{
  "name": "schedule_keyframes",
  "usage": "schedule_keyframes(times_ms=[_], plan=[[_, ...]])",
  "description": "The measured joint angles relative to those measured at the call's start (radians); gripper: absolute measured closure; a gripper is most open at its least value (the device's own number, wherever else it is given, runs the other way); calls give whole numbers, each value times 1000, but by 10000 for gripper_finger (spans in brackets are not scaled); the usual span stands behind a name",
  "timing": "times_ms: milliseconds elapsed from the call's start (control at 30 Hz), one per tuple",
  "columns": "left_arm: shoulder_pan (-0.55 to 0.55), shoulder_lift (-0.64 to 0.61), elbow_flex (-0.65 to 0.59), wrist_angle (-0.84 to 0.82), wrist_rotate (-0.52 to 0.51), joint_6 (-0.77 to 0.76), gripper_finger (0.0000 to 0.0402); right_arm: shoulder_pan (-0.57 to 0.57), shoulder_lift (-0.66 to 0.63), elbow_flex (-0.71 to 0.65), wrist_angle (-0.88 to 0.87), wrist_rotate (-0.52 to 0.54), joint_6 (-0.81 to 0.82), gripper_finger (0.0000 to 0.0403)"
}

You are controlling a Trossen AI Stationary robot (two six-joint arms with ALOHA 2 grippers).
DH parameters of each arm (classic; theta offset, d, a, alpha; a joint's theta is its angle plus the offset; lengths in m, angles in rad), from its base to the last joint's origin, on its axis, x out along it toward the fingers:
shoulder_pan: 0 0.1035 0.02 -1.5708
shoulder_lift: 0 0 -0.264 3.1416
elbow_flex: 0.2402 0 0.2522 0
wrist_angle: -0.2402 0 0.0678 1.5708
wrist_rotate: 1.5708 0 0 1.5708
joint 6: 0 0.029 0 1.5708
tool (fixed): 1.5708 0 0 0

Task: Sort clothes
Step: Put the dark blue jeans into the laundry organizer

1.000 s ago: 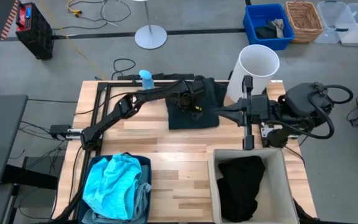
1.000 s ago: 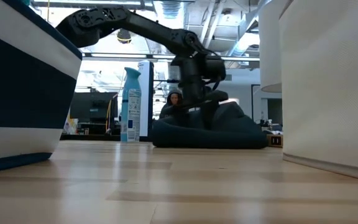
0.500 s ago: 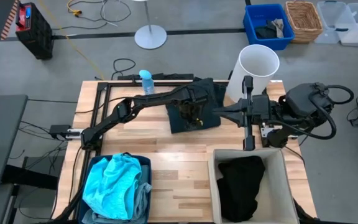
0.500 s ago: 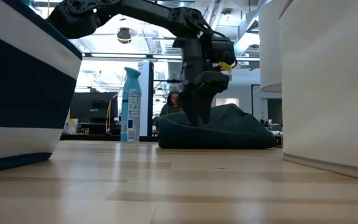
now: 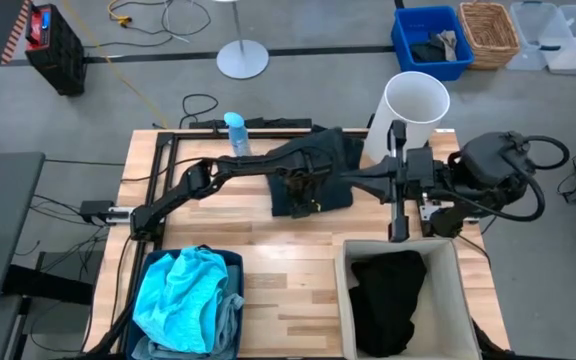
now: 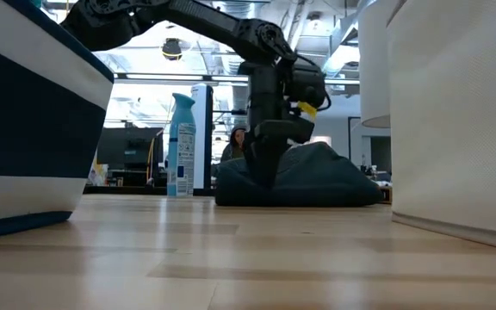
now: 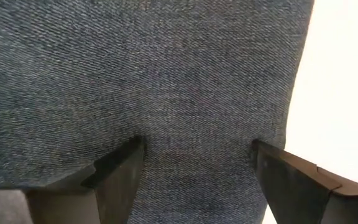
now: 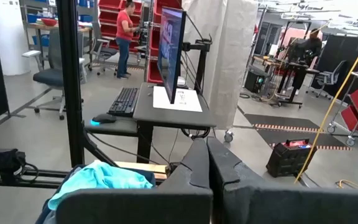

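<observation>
The dark denim garment should be sorted into the pale bin (image 5: 398, 300), so my left gripper next needs to lift it by the upper layer of its folded cloth (image 5: 303, 192).
The dark teal-black denim garment (image 5: 318, 160) lies bunched on the far middle of the table. My left gripper (image 5: 302, 186) points straight down onto it, left of its middle, fingers open (image 7: 194, 149). My right gripper (image 5: 353, 181) hangs level high above the table's right side, shut (image 8: 209, 155) and holding nothing. A turquoise garment (image 5: 183, 295) and a pale blue one (image 5: 231, 310) lie in the blue bin (image 5: 148, 270) at the near left. A black garment (image 5: 388, 295) lies in the pale bin (image 5: 340, 300) at the near right. My left gripper comes from above, pointing down, with its two spread fingertips (image 7: 129, 152) set on the denim garment's upper surface (image 7: 194, 112). Cloth fills the gap between the fingers and nothing is pinched. The garment lies on the table (image 6: 300, 185).
A tall white cylinder bin (image 5: 415, 100) stands at the far right, and a blue spray bottle (image 5: 235, 128) at the far middle-left. Bare wood shows in the table's middle (image 5: 268, 240). A blue crate (image 5: 433, 40) and a wicker basket (image 5: 490, 32) sit on the floor beyond.
My left gripper has gone toward the table's near edge across the denim garment and rolled about its own pointing line, staying open. The garment's hump has shifted a little under it. My right arm has kept still.
</observation>
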Motion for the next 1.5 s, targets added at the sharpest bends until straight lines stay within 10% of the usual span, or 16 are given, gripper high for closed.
schedule_keyframes(times_ms=[400,833,1500], plan=[[-3,-8,-129,42,43,-30,134,-16,21,0,15,5,36,403],[-23,-5,-133,48,32,-43,385,-15,21,0,31,11,38,403],[-57,-363,-89,22,-180,-62,401,-15,21,0,33,11,50,403]])
